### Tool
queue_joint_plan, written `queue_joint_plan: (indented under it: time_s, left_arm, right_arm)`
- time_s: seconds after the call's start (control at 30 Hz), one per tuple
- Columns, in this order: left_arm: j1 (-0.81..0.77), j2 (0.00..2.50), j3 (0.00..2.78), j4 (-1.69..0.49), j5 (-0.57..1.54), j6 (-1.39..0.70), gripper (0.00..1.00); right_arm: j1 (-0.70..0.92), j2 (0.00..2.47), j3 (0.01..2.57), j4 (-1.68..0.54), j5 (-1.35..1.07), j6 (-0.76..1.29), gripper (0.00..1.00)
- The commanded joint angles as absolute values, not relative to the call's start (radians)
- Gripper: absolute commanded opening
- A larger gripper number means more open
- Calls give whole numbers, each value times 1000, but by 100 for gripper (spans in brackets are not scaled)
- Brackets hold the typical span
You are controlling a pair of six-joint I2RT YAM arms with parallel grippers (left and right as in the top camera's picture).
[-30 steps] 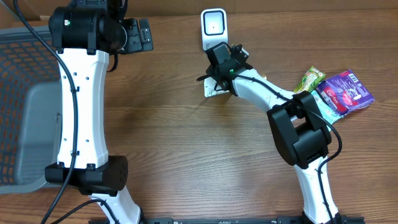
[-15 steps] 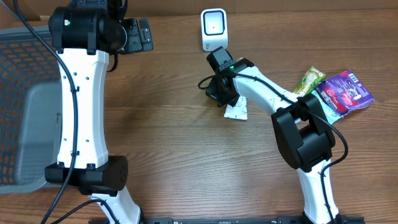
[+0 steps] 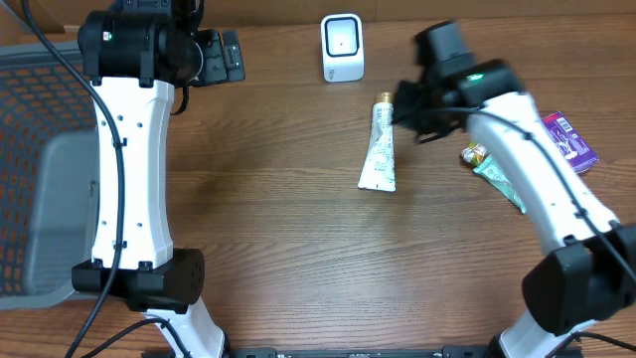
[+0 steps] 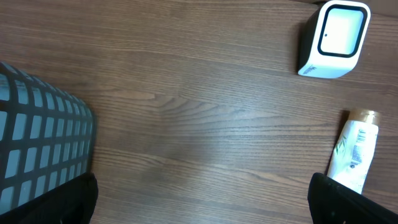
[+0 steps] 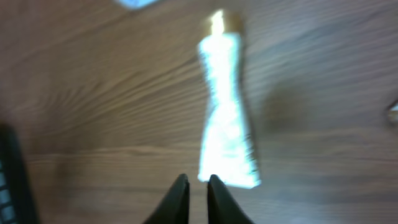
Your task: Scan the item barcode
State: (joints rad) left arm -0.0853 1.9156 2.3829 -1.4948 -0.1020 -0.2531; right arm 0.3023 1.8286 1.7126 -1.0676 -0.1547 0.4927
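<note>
The robot's right gripper next needs to grip the white tube by the side edge of its body (image 3: pixel 387 150), so that the barcode stays uncovered to face the scanner (image 3: pixel 342 47).
The item, a white tube with a gold cap (image 3: pixel 379 149), lies flat on the wooden table, cap toward the white barcode scanner (image 3: pixel 342 47). My right gripper (image 3: pixel 407 109) hovers just right of the tube's cap end. In the right wrist view, its fingers (image 5: pixel 198 180) stand a narrow gap apart with nothing between them, and the tube (image 5: pixel 226 106) lies blurred beyond the tips. My left gripper (image 3: pixel 214 55) is at the back left, wide open (image 4: pixel 202 199) and empty. The left wrist view shows the scanner (image 4: pixel 331 38) and the tube (image 4: pixel 354 149) at the right.
A grey mesh basket (image 3: pixel 30 169) stands at the table's left edge, also seen in the left wrist view (image 4: pixel 37 143). At the right lie a purple snack packet (image 3: pixel 568 139) and a green packet (image 3: pixel 497 179), partly under the right arm.
The right gripper brought the tube down from in front of the scanner, let it go on the table and swung away to the right. The left arm stayed still.
</note>
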Motion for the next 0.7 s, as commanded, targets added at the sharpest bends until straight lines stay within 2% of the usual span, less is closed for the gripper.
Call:
queue_joint_plan:
  time_s: [0.0,0.03,0.1,0.23,0.47,0.67]
  left_arm:
    - [-92,1921,2387,-1491,-104,-251,100]
    - [-92,1921,2387,-1491,-104,-251,99]
    - [-92,1921,2387,-1491,-104,-251,100]
    - [-92,1921,2387,-1491,-104,-251,100]
    - [-92,1921,2387,-1491,-104,-251,99]
    - [-92,1921,2387,-1491,-104,-250,100]
  right_arm:
    - [241,1863,1657,-1052,-252,323,32]
    - [228,1865,1631,-1037,-288,294,49]
    - [212,1865,1575,-992,-339,261,64]
    - [210,1865,1441,-839,-404,249,75]
    - [210,1893,1256,-590,-476,227,77]
    - [210,2015,1250,-498,-588,144,82]
